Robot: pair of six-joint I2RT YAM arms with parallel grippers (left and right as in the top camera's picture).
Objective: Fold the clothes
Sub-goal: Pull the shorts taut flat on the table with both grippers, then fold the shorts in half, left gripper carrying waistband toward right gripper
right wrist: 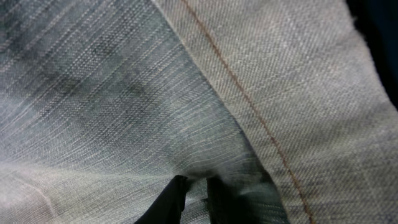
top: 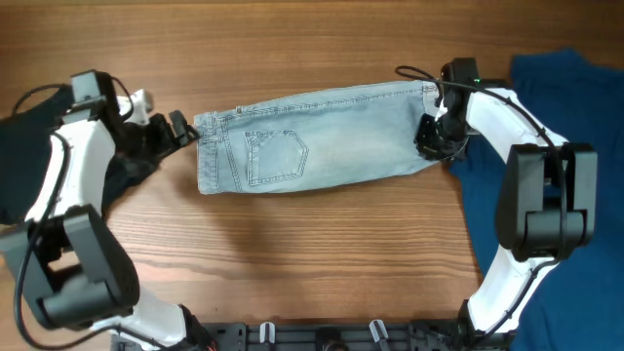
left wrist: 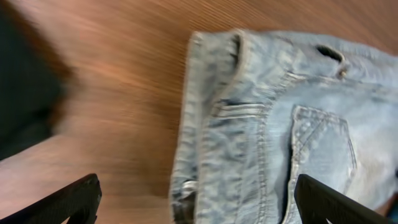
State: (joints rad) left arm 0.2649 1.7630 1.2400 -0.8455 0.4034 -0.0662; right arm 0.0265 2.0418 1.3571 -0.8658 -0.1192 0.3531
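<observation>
My left gripper grabs the jeans [top: 322, 141] at the waistband end next, opposite the pinched hem, to fold the waistband over toward the hems.
The pale blue denim jeans [top: 322, 141] lie folded lengthwise across the middle of the wooden table, waistband to the left and leg hems to the right. My left gripper [top: 183, 128] is open just off the waistband end. In the left wrist view its jaws [left wrist: 196, 205] spread wide over the waistband corner of the jeans [left wrist: 267, 124] and hold nothing. My right gripper [top: 432, 138] is at the hem end. In the right wrist view its fingers [right wrist: 196, 190] are pinched shut on a fold of the denim [right wrist: 124, 93].
A dark-blue garment [top: 575, 97] lies at the right edge, partly under my right arm. A black garment [top: 19, 166] lies at the left edge and also shows in the left wrist view [left wrist: 25, 93]. Bare wooden tabletop [top: 312, 253] lies in front of the jeans.
</observation>
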